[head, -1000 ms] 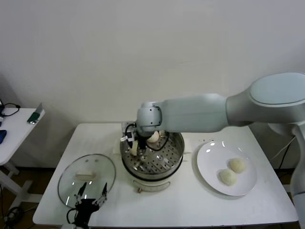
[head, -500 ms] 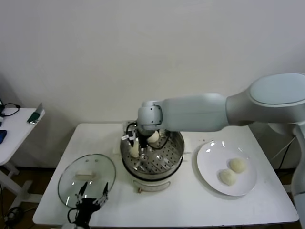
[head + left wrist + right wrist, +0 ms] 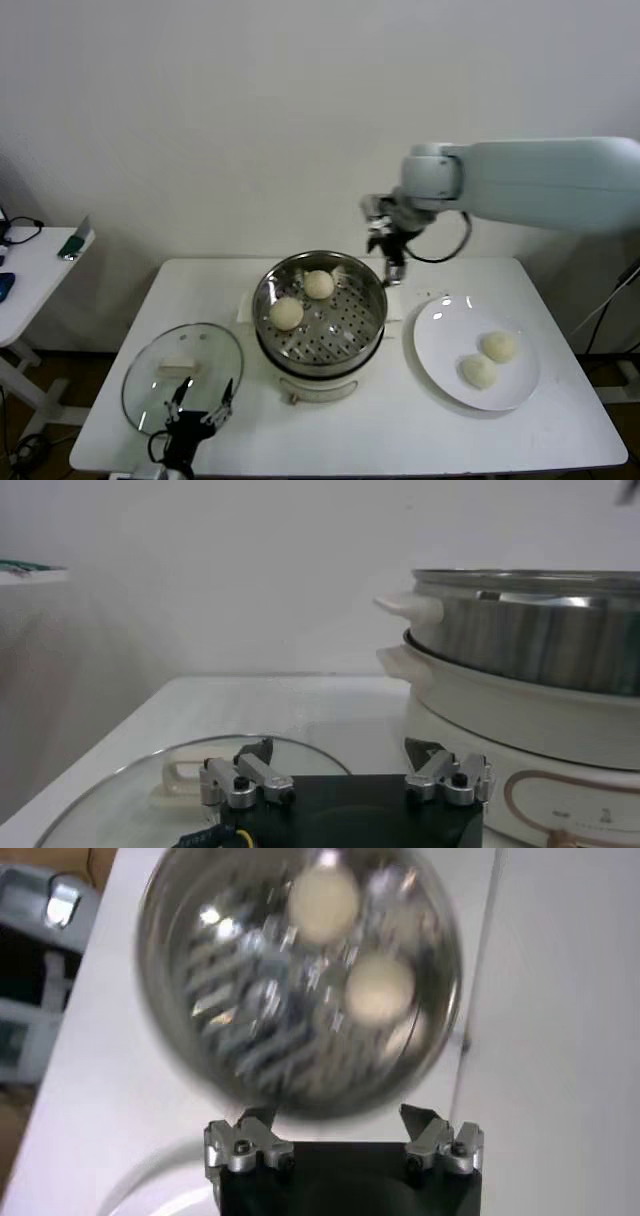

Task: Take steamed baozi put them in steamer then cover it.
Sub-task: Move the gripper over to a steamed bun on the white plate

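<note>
My right gripper next needs to grab a baozi on the white plate by its round sides, to add another bun to the steamer.
The steel steamer (image 3: 372, 300) sits on its white cooker base mid-table and holds two baozi (image 3: 286, 313) (image 3: 319, 284). Two more baozi (image 3: 498, 346) (image 3: 478, 371) lie on the white plate (image 3: 432, 340) at the right. The glass cover (image 3: 150, 365) with its cream handle lies flat on the table at the left. My right gripper (image 3: 390, 262) is open and empty, raised above the table just behind the steamer's right rim; its wrist view shows the steamer (image 3: 210, 998) and both buns (image 3: 322, 892) (image 3: 378, 988) below. My left gripper (image 3: 197, 400) is open, parked low at the cover's near edge.
A side table (image 3: 30, 275) with a phone and cables stands at the far left. The wall runs close behind the table. The left wrist view shows the cooker's side (image 3: 520, 710) and the cover (image 3: 140, 790) just ahead.
My right gripper has left a baozi in the steamer, lifted out and swung back to the right, behind the steamer. Two buns now lie in the basket. The left arm has not moved.
</note>
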Available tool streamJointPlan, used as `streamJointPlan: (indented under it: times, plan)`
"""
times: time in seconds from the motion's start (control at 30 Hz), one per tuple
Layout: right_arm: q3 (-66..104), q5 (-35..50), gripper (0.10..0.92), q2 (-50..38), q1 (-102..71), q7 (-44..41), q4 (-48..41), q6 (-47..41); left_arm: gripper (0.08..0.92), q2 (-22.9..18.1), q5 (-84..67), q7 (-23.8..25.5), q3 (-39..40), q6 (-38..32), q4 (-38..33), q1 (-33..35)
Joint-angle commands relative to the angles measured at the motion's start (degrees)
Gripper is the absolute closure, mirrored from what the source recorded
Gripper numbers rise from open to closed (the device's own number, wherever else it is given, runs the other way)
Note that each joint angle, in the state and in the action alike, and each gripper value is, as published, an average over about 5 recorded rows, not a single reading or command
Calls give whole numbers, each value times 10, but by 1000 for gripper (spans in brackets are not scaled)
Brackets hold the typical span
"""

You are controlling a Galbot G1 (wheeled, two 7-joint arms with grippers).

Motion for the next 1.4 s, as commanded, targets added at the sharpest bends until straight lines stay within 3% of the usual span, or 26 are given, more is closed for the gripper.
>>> streamJointPlan:
  times: [0.03,0.63,1.23,1.4]
  plan:
    - [-88,-140,203,-233,-7,-46,54,43,177,-2,1,0,2,4,1,-4]
    - [204,-254,203,-238,-383,-1,-39,14,177,-5,4,1,-7,5,1,6]
    - [272,-282,203,-205,-461,41,-70,-9,177,-5,4,1,-9,3,1,7]
    - [277,-283,249,-198,-463,46,-72,-12,177,-4,5,1,-8,4,1,6]
